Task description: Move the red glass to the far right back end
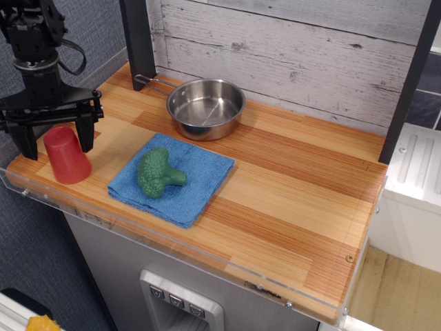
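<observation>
The red glass needs to go to the countertop's back corner by the black post, so my gripper will next grab the glass by its narrow closed end (60, 140).
The red glass (67, 156) stands upside down at the front left corner of the wood countertop (289, 179). My gripper (58, 138) hangs over it with its two black fingers spread wide, one on each side of the glass's upper part. The jaws are open and do not press on the glass. The far right back end (358, 141) of the countertop lies by the whitewashed planks and the black post, far from the gripper.
A steel pan (206, 107) with a handle sits at the back left. A green broccoli (157, 172) lies on a blue cloth (173, 178) just right of the glass. A clear acrylic rim (207, 258) runs along the front edge.
</observation>
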Controlling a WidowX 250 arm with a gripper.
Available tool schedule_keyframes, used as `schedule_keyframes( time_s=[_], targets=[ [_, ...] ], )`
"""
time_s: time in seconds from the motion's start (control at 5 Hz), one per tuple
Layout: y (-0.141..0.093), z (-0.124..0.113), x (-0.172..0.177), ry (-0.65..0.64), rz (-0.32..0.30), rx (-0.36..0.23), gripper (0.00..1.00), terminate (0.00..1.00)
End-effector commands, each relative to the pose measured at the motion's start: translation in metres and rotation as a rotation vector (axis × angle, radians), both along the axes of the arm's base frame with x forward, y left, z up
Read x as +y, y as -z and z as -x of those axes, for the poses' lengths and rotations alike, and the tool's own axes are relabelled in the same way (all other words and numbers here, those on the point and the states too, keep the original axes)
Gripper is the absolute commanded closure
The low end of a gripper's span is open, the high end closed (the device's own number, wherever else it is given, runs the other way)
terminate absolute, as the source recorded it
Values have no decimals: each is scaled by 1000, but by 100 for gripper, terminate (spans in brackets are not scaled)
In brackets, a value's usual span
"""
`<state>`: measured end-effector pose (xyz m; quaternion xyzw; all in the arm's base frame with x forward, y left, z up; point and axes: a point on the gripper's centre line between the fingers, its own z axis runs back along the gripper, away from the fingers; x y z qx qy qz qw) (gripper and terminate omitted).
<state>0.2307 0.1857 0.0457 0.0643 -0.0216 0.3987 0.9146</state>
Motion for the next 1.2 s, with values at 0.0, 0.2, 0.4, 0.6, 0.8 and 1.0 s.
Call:
schedule_keyframes(
  time_s=[0.0, 0.2, 0.4, 0.6, 0.8, 1.0],
  targets=[
    [-4, 3, 4, -15, -9, -27, 100, 0],
    [-6, 3, 3, -19, -11, -8, 100, 0],
    [-20, 7, 1, -27, -22, -35, 100, 0],
    [-37, 6, -10, -30, -74, -16, 100, 0],
    [-56, -5, -32, 38, -106, -32, 100, 0],
    [-70, -24, -71, 184, -105, -97, 100, 0]
  ],
)
